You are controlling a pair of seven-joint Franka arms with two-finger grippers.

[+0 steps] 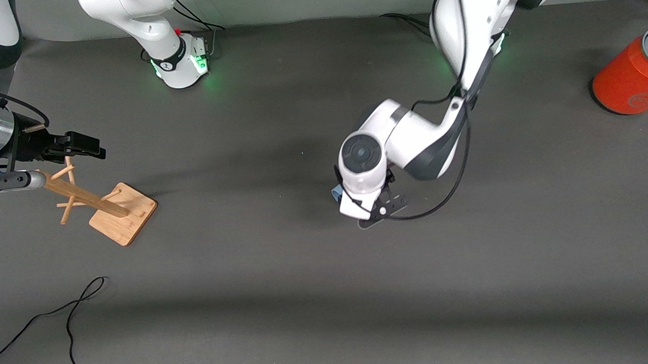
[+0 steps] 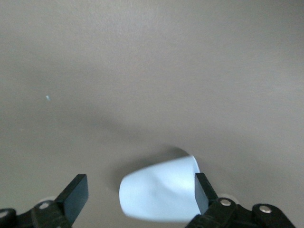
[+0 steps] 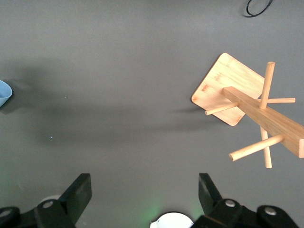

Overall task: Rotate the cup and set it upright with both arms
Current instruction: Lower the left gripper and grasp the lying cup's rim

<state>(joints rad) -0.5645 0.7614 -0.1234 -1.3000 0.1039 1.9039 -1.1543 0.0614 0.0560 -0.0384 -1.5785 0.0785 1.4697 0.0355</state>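
Observation:
Next, my left gripper grabs its rim point(image 2: 194, 164) to set the pale-blue cup upright on its base point(image 2: 124, 195).
The pale-blue cup point(image 2: 159, 192) lies on its side on the dark mat near the middle of the table. In the front view only a sliver of the cup point(image 1: 336, 192) shows beside the left arm's wrist. My left gripper point(image 2: 140, 194) is down over it, open, with the cup between its fingers; one fingertip point(image 2: 202, 190) is close against the rim end and the other stands apart from the base end. My right gripper point(image 1: 95, 148) hangs open and holding nothing over the wooden rack at the right arm's end, and its wrist view catches the cup point(image 3: 4, 93) at the edge.
A wooden peg rack point(image 1: 111, 205) on a square base stands at the right arm's end of the table. A large orange can point(image 1: 631, 75) sits at the left arm's end, near the bases. A black cable point(image 1: 73, 324) trails across the mat close to the front camera.

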